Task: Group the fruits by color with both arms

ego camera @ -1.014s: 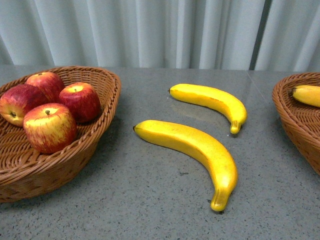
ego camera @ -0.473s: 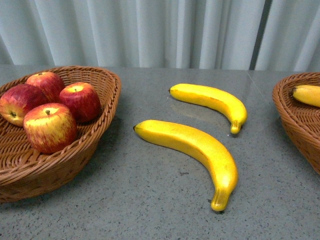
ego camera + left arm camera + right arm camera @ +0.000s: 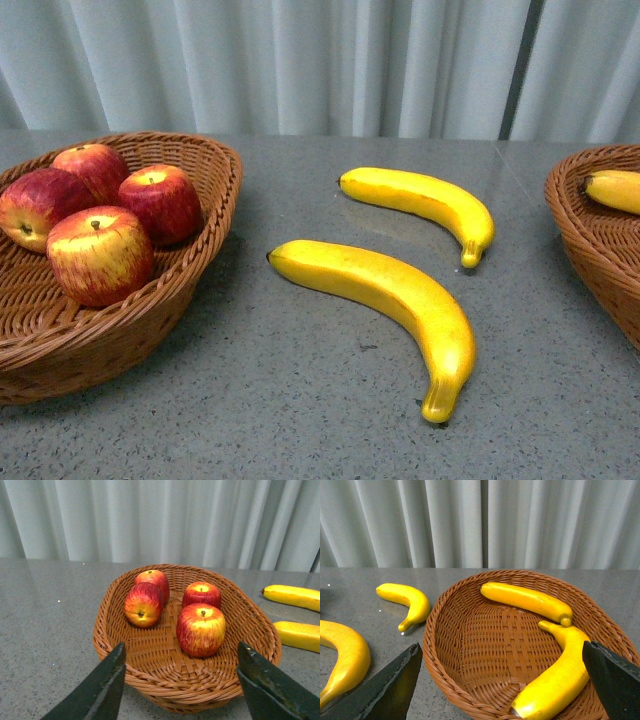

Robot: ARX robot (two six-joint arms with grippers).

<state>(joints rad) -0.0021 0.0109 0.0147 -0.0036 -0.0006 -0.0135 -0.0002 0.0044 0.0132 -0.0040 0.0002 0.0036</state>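
My right gripper grabs a loose banana by its curved middle next, to sort it into the banana basket.
Several red apples point(image 3: 100, 252) lie in the left wicker basket point(image 3: 205, 262); they also show in the left wrist view point(image 3: 200, 630). Two yellow bananas lie on the grey table between the baskets: a near one point(image 3: 400, 300) and a far one point(image 3: 425, 200). The right wicker basket point(image 3: 445, 645) holds two bananas, one near point(image 3: 560, 680) and one far point(image 3: 525, 600). My left gripper point(image 3: 180, 680) is open and empty, facing the apple basket point(image 3: 115, 645). My right gripper point(image 3: 502, 682) is open and empty, facing the banana basket. Neither arm shows in the front view.
A pale pleated curtain point(image 3: 320, 60) hangs behind the grey speckled table point(image 3: 300, 400). The right basket's rim point(image 3: 590, 230) shows at the front view's right edge with a banana end point(image 3: 612, 190) in it.
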